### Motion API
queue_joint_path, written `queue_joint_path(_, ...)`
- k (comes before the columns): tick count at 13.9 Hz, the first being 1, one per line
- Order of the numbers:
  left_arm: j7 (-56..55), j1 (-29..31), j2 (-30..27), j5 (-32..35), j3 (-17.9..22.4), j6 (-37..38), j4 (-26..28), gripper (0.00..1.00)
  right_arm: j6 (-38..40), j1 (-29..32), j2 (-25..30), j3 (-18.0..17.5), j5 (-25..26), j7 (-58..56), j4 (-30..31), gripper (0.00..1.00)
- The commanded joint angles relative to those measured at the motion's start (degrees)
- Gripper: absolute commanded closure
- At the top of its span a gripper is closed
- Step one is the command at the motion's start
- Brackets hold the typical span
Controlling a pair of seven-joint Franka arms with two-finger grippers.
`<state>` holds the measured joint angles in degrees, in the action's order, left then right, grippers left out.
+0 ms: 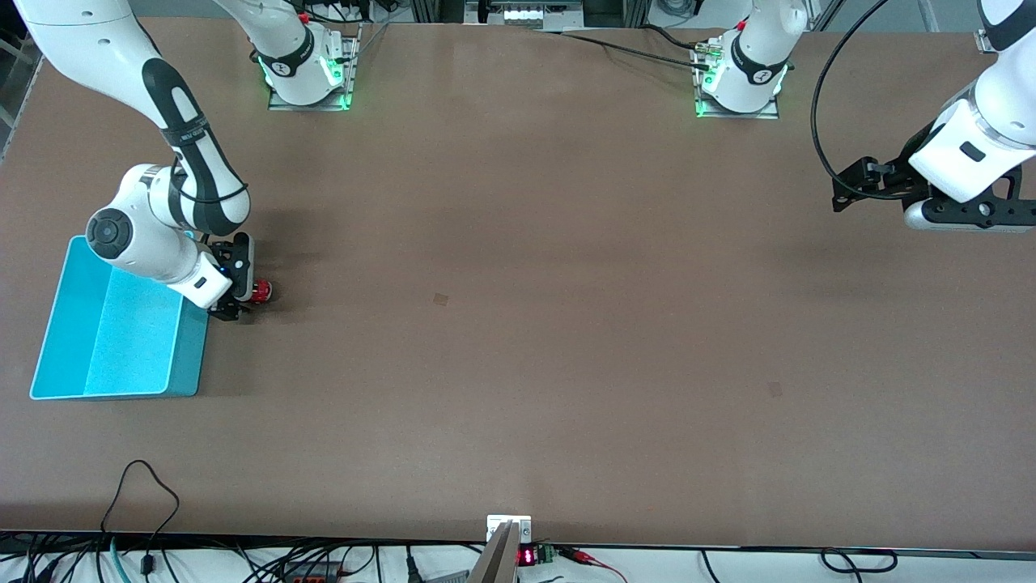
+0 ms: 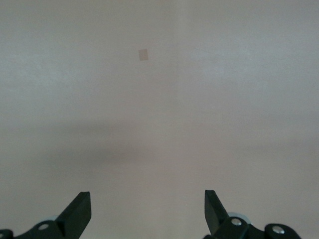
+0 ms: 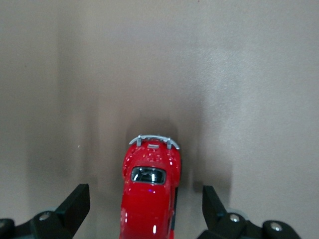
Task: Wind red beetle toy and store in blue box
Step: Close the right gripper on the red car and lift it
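Observation:
My right gripper should close on the toy now, as my fingers are on either side of the red beetle toy's body (image 1: 260,291) (image 3: 147,206). Closing now would hold it.
The red beetle toy (image 1: 261,291) stands on the brown table right beside the blue box (image 1: 69,324), toward the right arm's end. My right gripper (image 1: 239,293) is low over it, open. In the right wrist view the toy (image 3: 149,194) sits between the spread fingers (image 3: 75,206), which stand clear of its sides. My left gripper (image 1: 878,185) is open and empty, up over the left arm's end of the table; its wrist view shows only its fingertips (image 2: 79,211) over bare table.
The blue box is empty and its near wall (image 1: 113,395) faces the front camera. Cables (image 1: 137,494) lie along the table's front edge. A black cable (image 1: 817,121) loops by the left arm.

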<state>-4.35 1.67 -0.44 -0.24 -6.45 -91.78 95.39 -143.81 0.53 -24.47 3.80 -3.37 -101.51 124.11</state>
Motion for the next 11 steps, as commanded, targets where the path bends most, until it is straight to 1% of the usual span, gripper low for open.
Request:
queue_joint_path(1, 0.30, -2.11, -0.79, 1.72, 2.22, 0.73, -0.47, 0.00, -2.60, 0.70, 0.21, -0.46, 0.12, -1.41, 1.23, 0.00)
queue_joint_path(3, 0.30, -2.81, -0.79, 1.99, 2.31, 0.73, -0.47, 0.00, -3.23, 0.61, 0.03, -0.46, 0.12, -1.50, 1.14, 0.00)
queue_joint_path(4, 0.39, -2.90, -0.79, 1.91, 2.40, 0.73, -0.47, 0.00, -3.14, 0.52, -0.06, -0.46, 0.12, -1.41, 1.22, 0.12)
queue_joint_path(6, 1.96, -4.30, -0.79, 1.38, 5.20, 0.55, -0.38, 0.00, -3.31, 0.61, -0.14, -0.46, 0.12, -1.76, 1.14, 0.43)
queue_joint_path(7, 2.67, -4.40, -0.79, 1.20, 5.48, 0.46, -0.38, 0.00, -3.49, 0.52, -0.14, -0.46, 0.03, -1.50, 1.14, 0.65)
queue_joint_path(8, 2.68, -4.40, -0.61, 1.20, 5.48, 0.55, -0.38, 0.00, -3.84, 0.44, -0.06, -0.46, 0.03, -1.50, 1.14, 0.75)
queue_joint_path(9, 2.68, -4.14, -0.52, 1.20, 5.30, 0.64, -0.38, 0.00, -3.76, 0.35, -0.06, -0.46, 0.03, -1.24, 1.05, 0.82)
queue_joint_path(11, 2.68, -4.05, -0.44, 1.12, 5.22, 0.99, -0.38, 0.00, -3.58, -0.70, 0.47, -0.55, -0.94, 0.69, 0.35, 0.83)
